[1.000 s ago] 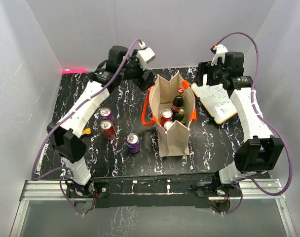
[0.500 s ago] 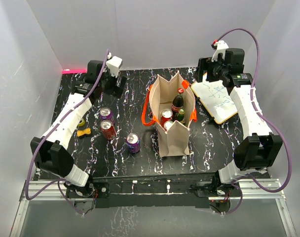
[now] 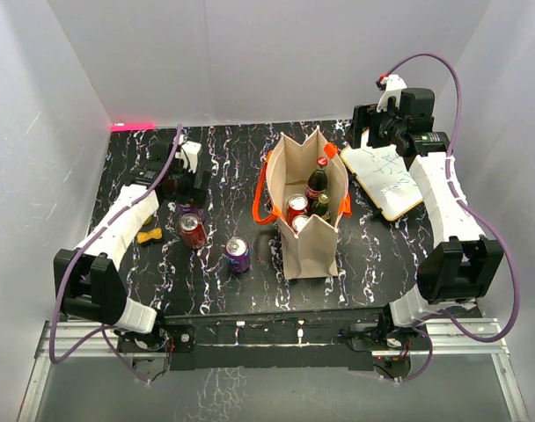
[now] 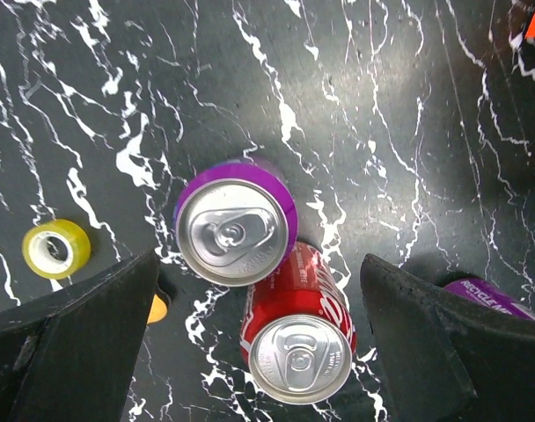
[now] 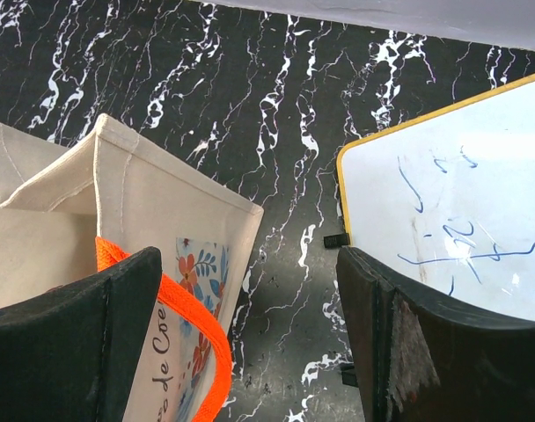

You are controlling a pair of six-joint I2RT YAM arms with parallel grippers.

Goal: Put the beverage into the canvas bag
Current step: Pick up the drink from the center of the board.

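The purple can should go into the bag with its base free to enter the bag [image 3: 309, 242], so my left gripper should next grab the can by the sides near its lid [image 3: 189, 209].
The beige canvas bag [image 3: 309, 242] with orange handles [image 3: 260, 207] stands upright in the middle of the table. A dark cola bottle [image 3: 318, 180] and two cans [image 3: 296, 208] show inside it. Three cans stand left of the bag: a purple can [image 4: 235, 230], a red can [image 4: 301, 356] and another purple can [image 3: 238, 253]. My left gripper [image 3: 186, 180] hangs open above the first purple can and the red one, with both between its fingers [image 4: 83, 338] in the left wrist view. My right gripper [image 3: 373, 136] is open at the back right, beside the bag's printed side [image 5: 193, 290], holding nothing.
A yellow-framed whiteboard [image 3: 384, 180] lies right of the bag, under my right arm. A yellow tape roll [image 4: 56, 249] and a small orange-yellow piece [image 3: 149, 236] lie left of the cans. White walls close in the table on three sides.
My left arm has swung from the back beside the bag leftward and forward, and now hangs over the cans. The right arm has barely moved.
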